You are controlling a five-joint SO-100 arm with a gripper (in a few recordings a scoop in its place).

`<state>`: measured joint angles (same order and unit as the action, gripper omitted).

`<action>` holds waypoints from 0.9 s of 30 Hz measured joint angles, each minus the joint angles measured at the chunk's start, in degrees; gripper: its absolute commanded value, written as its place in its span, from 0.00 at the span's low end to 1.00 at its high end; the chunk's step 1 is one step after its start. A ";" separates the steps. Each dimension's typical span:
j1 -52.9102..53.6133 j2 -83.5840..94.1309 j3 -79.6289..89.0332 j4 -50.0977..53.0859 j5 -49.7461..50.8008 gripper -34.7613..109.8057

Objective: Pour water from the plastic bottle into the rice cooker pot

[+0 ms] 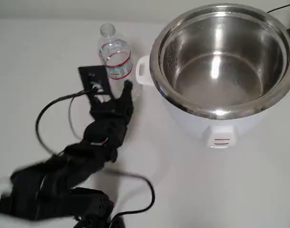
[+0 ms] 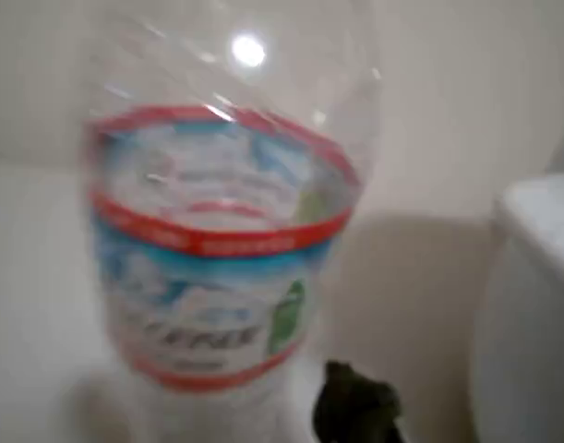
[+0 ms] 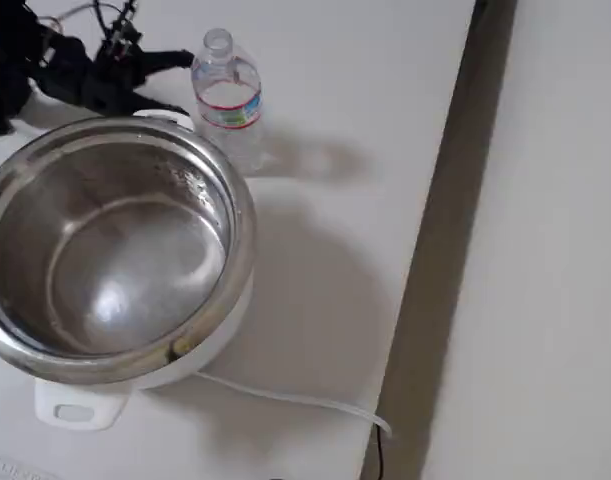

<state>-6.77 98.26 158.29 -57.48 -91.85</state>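
Observation:
I should grab the plastic bottle by its labeled body [image 1: 118,64] with my gripper next. The plastic bottle's opening [image 1: 107,30] then stays free to pour water into the pot.
The plastic bottle [image 1: 115,56] stands upright and capless on the white table, just left of the rice cooker pot [image 1: 216,113] in the overhead view. My black gripper [image 1: 114,90] reaches in from the lower left, open, with its jaws still just short of the bottle. In the wrist view the bottle [image 2: 217,268] is close and blurred, and one black fingertip [image 2: 355,411] sits just right of its base. The fixed view shows the bottle [image 3: 226,100] behind the shiny steel pot [image 3: 240,230], with the gripper [image 3: 150,65] to its left.
The white cooker body [image 2: 531,305] with its side handle [image 1: 141,71] stands close to the bottle. A black cable [image 1: 147,190] loops beside my arm. A white cord [image 3: 285,398] trails toward the table edge [image 3: 435,250].

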 measured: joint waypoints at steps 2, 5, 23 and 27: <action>0.26 -5.27 -2.90 -2.81 0.88 0.59; 0.26 -12.57 -7.47 -6.77 2.20 0.59; 0.79 -42.45 -29.79 -22.15 7.47 0.31; 0.70 -42.54 -29.88 -22.24 7.56 0.31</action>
<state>-6.06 55.72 128.41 -79.72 -84.29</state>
